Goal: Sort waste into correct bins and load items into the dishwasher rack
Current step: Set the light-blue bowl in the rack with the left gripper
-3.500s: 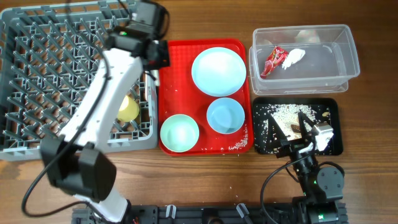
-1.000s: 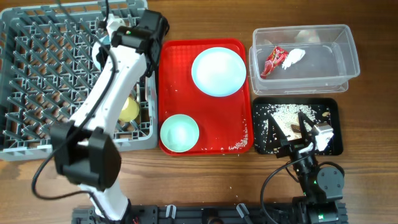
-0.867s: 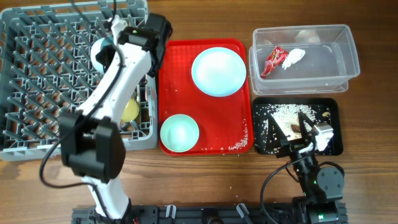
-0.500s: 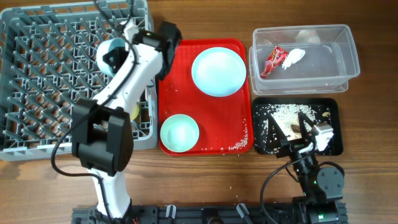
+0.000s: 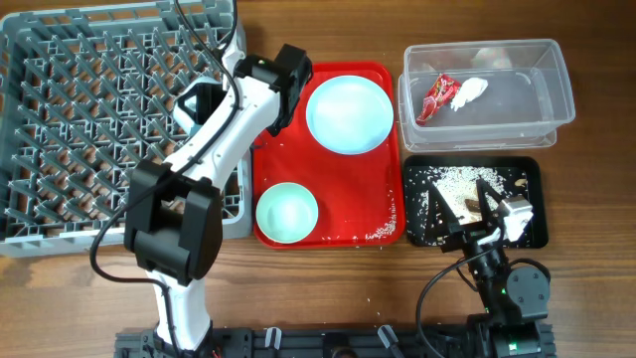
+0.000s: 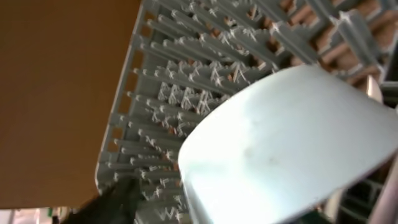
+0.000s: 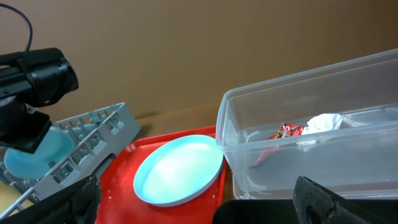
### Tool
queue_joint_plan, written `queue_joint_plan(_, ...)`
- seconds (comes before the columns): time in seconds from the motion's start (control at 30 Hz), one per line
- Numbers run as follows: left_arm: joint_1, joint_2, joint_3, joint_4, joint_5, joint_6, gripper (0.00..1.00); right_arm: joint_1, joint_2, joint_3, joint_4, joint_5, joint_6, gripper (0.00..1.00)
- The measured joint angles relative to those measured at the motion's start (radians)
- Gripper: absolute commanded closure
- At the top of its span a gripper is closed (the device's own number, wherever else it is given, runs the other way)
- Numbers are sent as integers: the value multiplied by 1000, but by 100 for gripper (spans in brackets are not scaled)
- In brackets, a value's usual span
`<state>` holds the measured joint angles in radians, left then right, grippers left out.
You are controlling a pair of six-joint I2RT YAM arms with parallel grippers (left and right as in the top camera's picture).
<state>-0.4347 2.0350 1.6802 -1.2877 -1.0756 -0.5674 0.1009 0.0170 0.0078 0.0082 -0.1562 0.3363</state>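
Note:
The pale green bowl should go tilted onto the wires of the dishwasher rack with its opening facing up. My left gripper needs to grab the bowl by its rim point(image 5: 266, 203) next.
The grey dishwasher rack point(image 5: 89, 129) fills the left. The light blue bowl point(image 6: 286, 143) rests tilted on the pegs at its right edge point(image 7: 31, 155). In the overhead view the arm mostly hides it. My left gripper point(image 5: 204, 99) hangs over it, open, with the fingers point(image 6: 112, 199) standing clear of the bowl's rim. A light blue plate point(image 5: 349, 114) and a pale green bowl point(image 5: 287, 212) sit on the red tray point(image 5: 383, 189). My right gripper point(image 5: 487, 209) is open and empty over the black tray point(image 5: 422, 174), which holds rice point(image 5: 457, 181).
The clear tub point(image 5: 556, 60) at the back right holds the red wrapper point(image 5: 438, 96) and the white napkin point(image 5: 469, 91). Loose rice grains point(image 5: 383, 231) lie on the red tray's front right corner. My left arm spans the rack's right side.
My left arm moved the blue bowl from the red tray to the rack. Its jaws, shut on the bowl before, now stand apart. The right arm has not moved.

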Motion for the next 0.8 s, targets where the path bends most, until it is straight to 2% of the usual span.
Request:
queue_joint_plan(0.17,-45,0,57,-53,105,-8,17,0,0,0,0,0,0,0)
queue_joint_plan(0.27,-74,-18,117,-55,248,-8,16,0,0,0,0,0,0,0)
queue_joint_plan(0.4,-99,-76,146,-29,547,-8,19,0,0,0,0,0,0,0)
queue_joint_plan(0.47,-103,-84,146,25,703,-11,26,0,0,0,0,0,0,0)
queue_joint_plan(0.57,-103,-82,126,135,860,-15,34,0,0,0,0,0,0,0)
queue_joint_plan(0.7,-102,-66,73,280,941,-18,37,0,0,0,0,0,0,0)
queue_joint_plan(0.8,-94,-32,52,331,970,-18,41,0,0,0,0,0,0,0)
